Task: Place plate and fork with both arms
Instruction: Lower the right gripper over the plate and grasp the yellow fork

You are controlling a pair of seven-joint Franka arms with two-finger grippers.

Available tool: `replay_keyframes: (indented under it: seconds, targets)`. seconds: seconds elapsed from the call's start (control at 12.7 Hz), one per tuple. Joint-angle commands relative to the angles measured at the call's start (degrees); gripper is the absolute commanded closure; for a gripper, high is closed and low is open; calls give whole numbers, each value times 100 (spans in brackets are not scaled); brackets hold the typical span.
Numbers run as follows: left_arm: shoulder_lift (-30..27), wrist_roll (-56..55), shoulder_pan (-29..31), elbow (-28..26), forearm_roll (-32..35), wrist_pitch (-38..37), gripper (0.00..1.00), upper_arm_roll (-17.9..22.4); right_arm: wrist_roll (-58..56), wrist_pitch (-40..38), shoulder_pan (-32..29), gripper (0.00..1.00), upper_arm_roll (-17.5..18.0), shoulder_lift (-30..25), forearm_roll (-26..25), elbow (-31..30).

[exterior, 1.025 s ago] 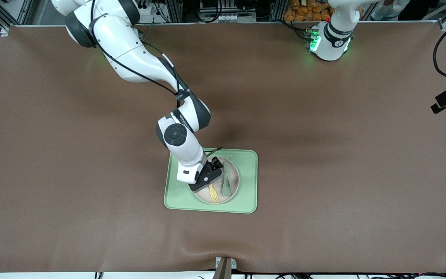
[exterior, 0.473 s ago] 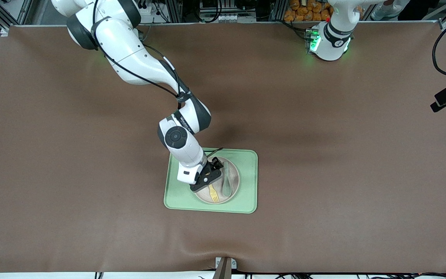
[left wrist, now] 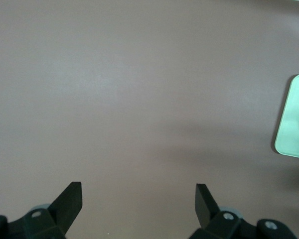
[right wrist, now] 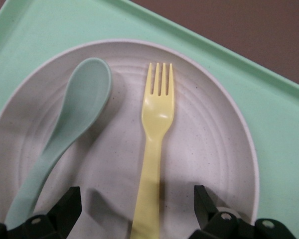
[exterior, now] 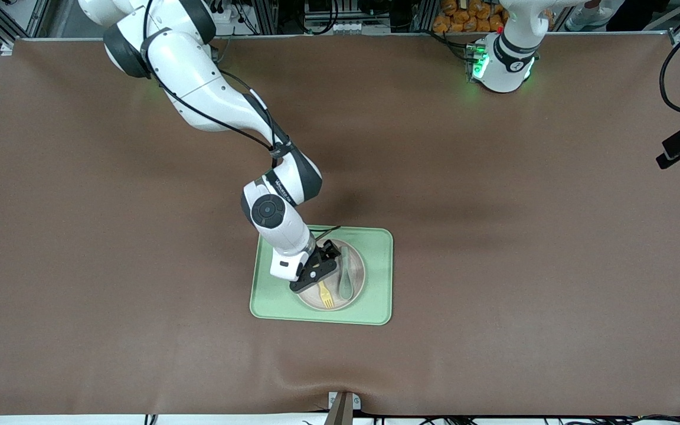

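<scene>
My right gripper grabs the yellow fork by its handle (right wrist: 148,194) next, to place the fork on the light green tray (right wrist: 284,149).
The pale plate (exterior: 356,278) sits on the light green tray (exterior: 269,307). The yellow fork (exterior: 327,295) lies flat on the plate, tines toward the front camera, beside a grey-green spoon (exterior: 345,277). My right gripper (exterior: 318,273) is low over the plate. In the right wrist view it (right wrist: 138,196) is open, its fingers on either side of the fork's handle (right wrist: 157,129) and apart from it, with the plate (right wrist: 209,149) beneath. My left gripper (left wrist: 138,191) is open and empty over bare table, with a tray edge (left wrist: 294,119) in its view; it is partly in the front view, at the right edge.
The spoon (right wrist: 74,119) lies close beside the fork on the plate. The tray's raised rim (right wrist: 50,35) surrounds the plate. The left arm's base (exterior: 502,59) stands at the table's back edge. A brown mat (exterior: 523,236) covers the table.
The right arm's upper links have shifted slightly. Its gripper stays over the plate. The fork and spoon have not moved.
</scene>
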Motion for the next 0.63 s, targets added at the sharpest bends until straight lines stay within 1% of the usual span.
replay_keyframes:
  seconds: [0.0, 0.08, 0.16, 0.24, 0.55]
  targets:
    - [-168, 85, -30, -54, -64, -26, 0, -16, -4, 50, 12, 7, 6, 119, 22, 171]
    - [-212, 103, -30, -71, -64, -26, 0, -16, -22, 76, 12, 42, -3, 119, -4, 162]
    - [-213, 103, -30, -71, -64, -61, 0, -16, -48, 154, 3, 85, -3, 127, -13, 162]
    - [-213, 103, -30, -71, -64, -122, 0, -16, -40, 242, 3, 100, -3, 128, -13, 118]
    - [-239, 112, -22, -71, -64, -202, 0, -16, -40, 340, -5, 100, 5, 119, 5, 91]
